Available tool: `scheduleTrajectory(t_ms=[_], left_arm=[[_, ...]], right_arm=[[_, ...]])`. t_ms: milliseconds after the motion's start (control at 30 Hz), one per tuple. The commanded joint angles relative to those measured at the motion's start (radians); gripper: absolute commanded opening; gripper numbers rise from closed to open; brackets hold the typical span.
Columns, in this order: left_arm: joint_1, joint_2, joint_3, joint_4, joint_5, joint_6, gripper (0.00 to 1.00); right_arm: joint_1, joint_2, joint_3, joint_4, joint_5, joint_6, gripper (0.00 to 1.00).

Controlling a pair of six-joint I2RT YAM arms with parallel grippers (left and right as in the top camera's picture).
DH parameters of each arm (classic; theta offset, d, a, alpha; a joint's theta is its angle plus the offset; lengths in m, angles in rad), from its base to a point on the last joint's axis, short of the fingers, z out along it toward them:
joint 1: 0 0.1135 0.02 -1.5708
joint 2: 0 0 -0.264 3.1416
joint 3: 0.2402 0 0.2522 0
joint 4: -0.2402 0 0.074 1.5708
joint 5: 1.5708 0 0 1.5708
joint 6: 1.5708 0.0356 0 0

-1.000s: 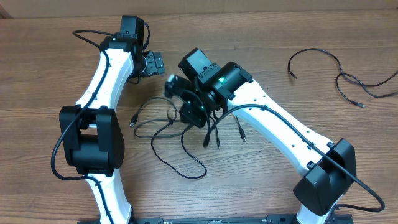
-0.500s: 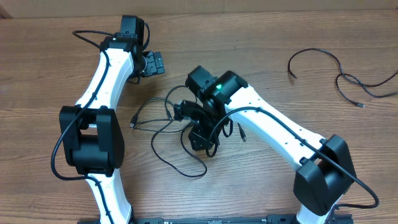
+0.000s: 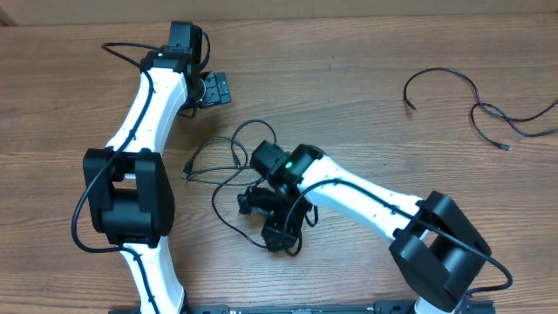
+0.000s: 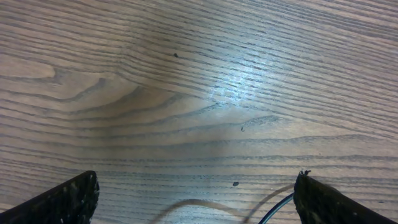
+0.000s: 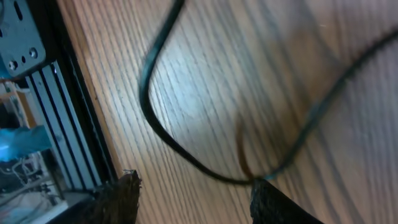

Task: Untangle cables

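Note:
Next, the right gripper grabs the black cable loop at the tangle's near side to untangle the cables, leaving the plug end free.
A loose tangle of thin black cables (image 3: 235,166) lies mid-table, with a plug end (image 3: 186,173) at its left. My right gripper (image 3: 264,220) hangs low over the tangle's near side, partly covering it. In the right wrist view a cable loop (image 5: 180,149) curves just ahead of my right gripper (image 5: 199,199); its jaws stand open over bare wood, and the loop touches the right fingertip (image 5: 273,199). My left gripper (image 3: 214,89) rests at the back left, away from the tangle. In its wrist view the left gripper (image 4: 196,205) is wide open with nothing held.
Two separate black cables (image 3: 445,80) (image 3: 514,122) lie at the far right. The table's near edge and a metal frame (image 5: 37,93) show close to my right gripper. A thin wire (image 4: 280,211) runs beside the left gripper's right finger.
My right arm has swung from the middle of the tangle toward the near edge, and its jaws have widened. The left arm has not moved.

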Motion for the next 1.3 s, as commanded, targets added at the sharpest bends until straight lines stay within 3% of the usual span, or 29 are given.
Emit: scheduleTrajectory(t_ms=[0,200,400,467,533,600,967,1267], left_arm=[[-0.001,0.017,0.002,0.000,-0.013,0.001,1.00],[-0.001,0.016,0.002,0.000,-0.013,0.001,1.00],[-0.001,0.017,0.002,0.000,-0.013,0.001,1.00],[-0.001,0.017,0.002,0.000,-0.013,0.001,0.99],[-0.002,0.017,0.002,0.000,-0.013,0.001,1.00],[-0.002,0.017,0.002,0.000,-0.013,0.001,1.00],[-0.004,0.017,0.002,0.000,-0.013,0.001,0.99],[-0.004,0.016,0.002,0.000,-0.013,0.001,1.00]], right_arm=[[0.023,-0.015,-0.042,0.052,-0.013,-0.016,0.57],[0.049,-0.015,-0.127,0.167,-0.013,-0.033,0.57],[0.048,-0.015,-0.131,0.173,-0.013,-0.033,0.54],[0.048,-0.015,-0.131,0.173,-0.012,-0.033,0.39],[0.048,-0.015,-0.131,0.172,-0.012,-0.033,0.17],[0.048,-0.015,-0.131,0.172,-0.012,-0.033,0.04],[0.048,-0.016,-0.064,0.115,-0.036,-0.003,0.04],[0.048,-0.016,0.373,-0.167,-0.037,-0.003,0.04]])
